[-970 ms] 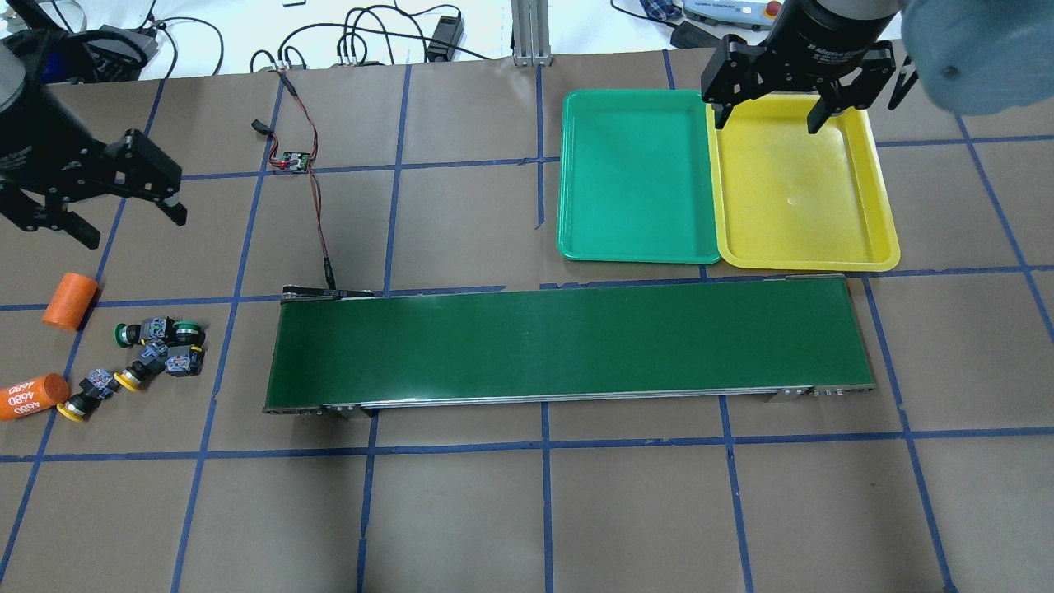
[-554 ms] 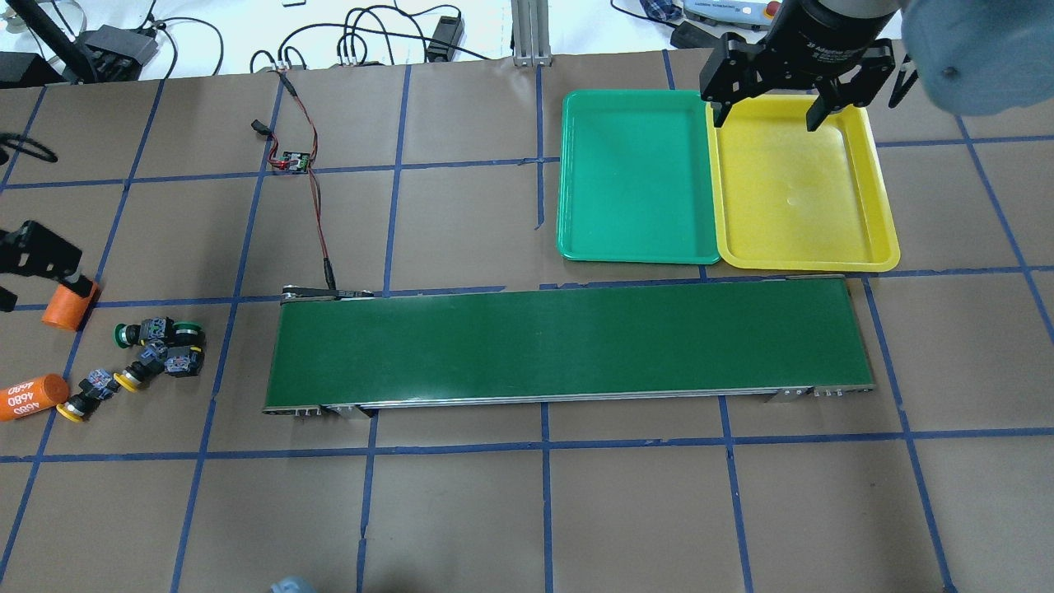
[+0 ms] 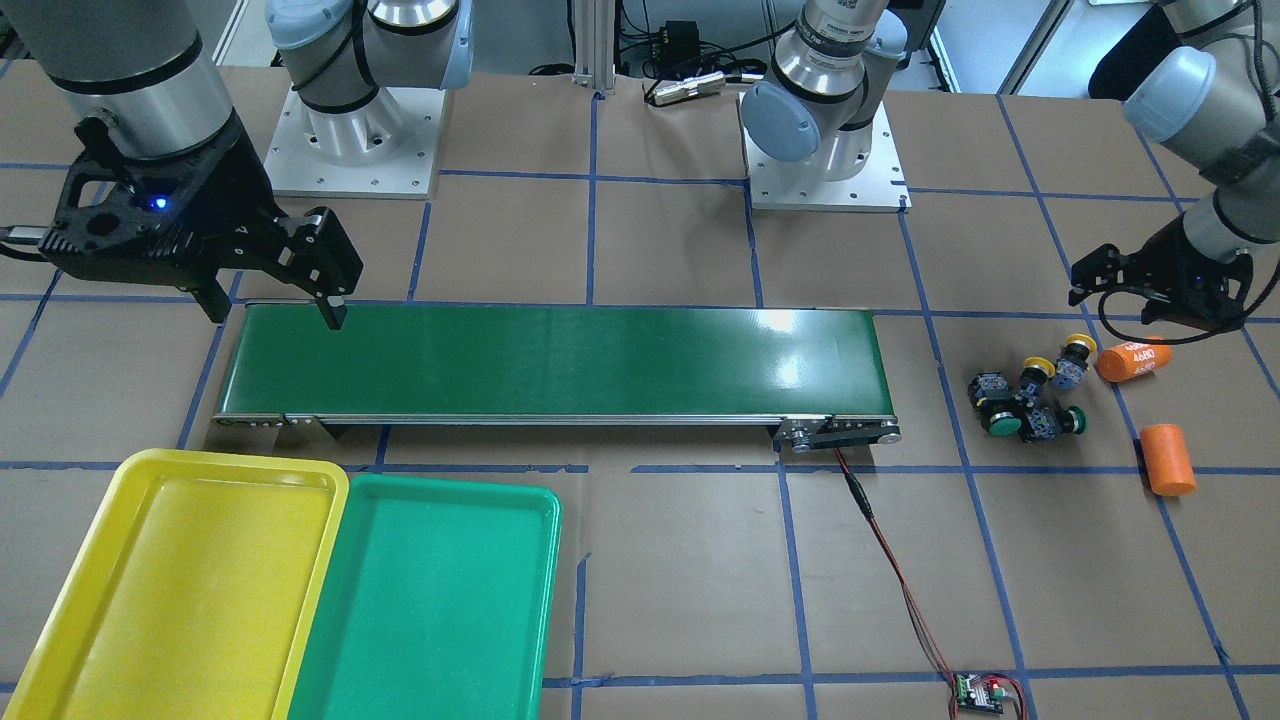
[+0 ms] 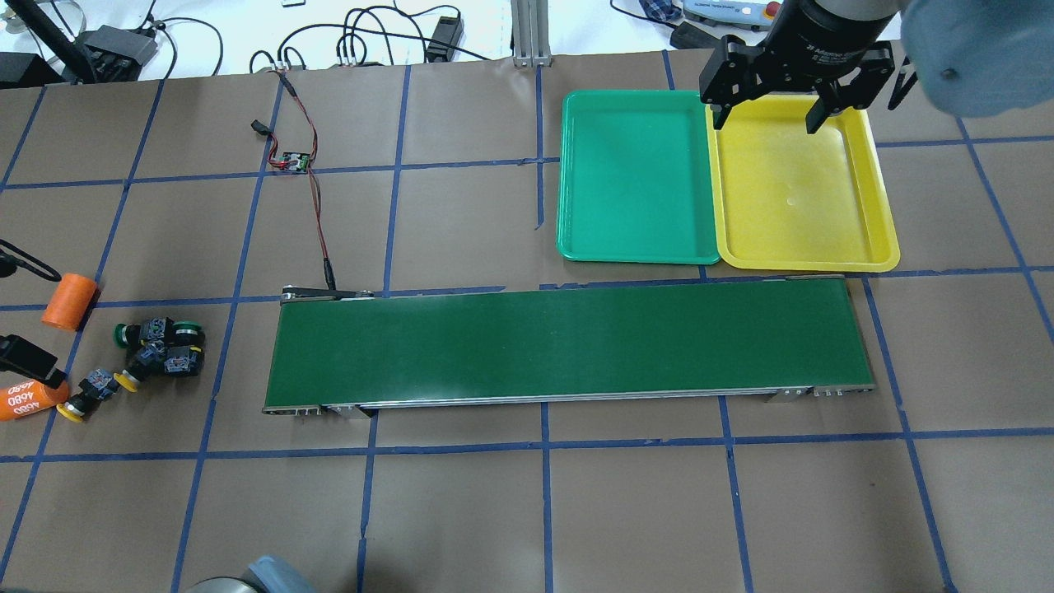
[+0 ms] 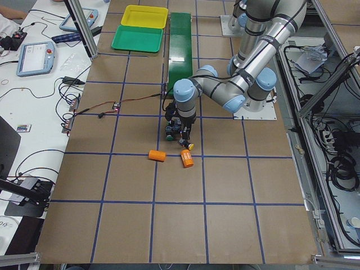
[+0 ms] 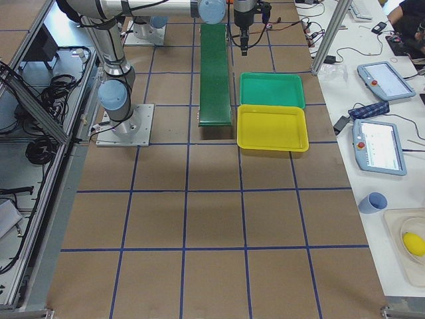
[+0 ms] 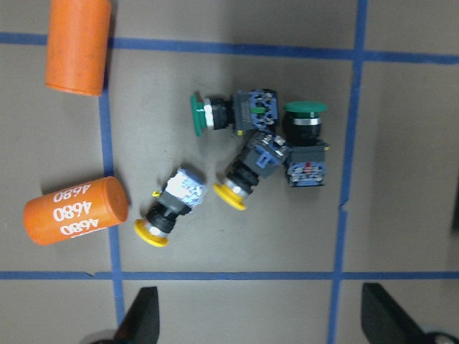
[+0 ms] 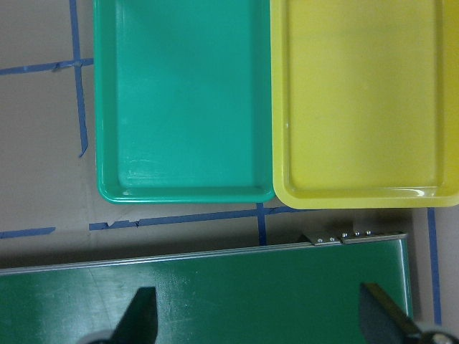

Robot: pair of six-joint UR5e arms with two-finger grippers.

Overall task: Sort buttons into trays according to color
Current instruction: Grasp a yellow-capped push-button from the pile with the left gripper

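The yellow-capped button (image 3: 1077, 342) needs to be sorted by color, so the robot's left gripper should grab it by its black body (image 3: 1069, 355) next.
Four buttons lie in a cluster (image 4: 152, 354) left of the belt. In the left wrist view two have green caps (image 7: 199, 113) (image 7: 305, 109) and two have yellow caps (image 7: 229, 193) (image 7: 152, 233). My left gripper (image 3: 1158, 298) is open and empty, hovering above the table beside the cluster; its fingertips (image 7: 143, 315) frame the bottom of the wrist view. The green tray (image 4: 634, 177) and the yellow tray (image 4: 799, 189) sit side by side beyond the belt, with nothing in them. My right gripper (image 4: 770, 122) is open and empty, high above the belt's end near the trays (image 3: 275, 310).
A long dark-green conveyor belt (image 4: 568, 346) runs across the middle. Two orange cylinders (image 4: 70, 301) (image 4: 25, 397) lie left of the buttons, one marked 4680. A small circuit board with red and black wires (image 4: 295, 161) lies behind the belt's left end.
My left gripper has moved from the far left of the table toward the near side, to above the labelled orange cylinder, mostly leaving the overhead view. The right arm has not moved.
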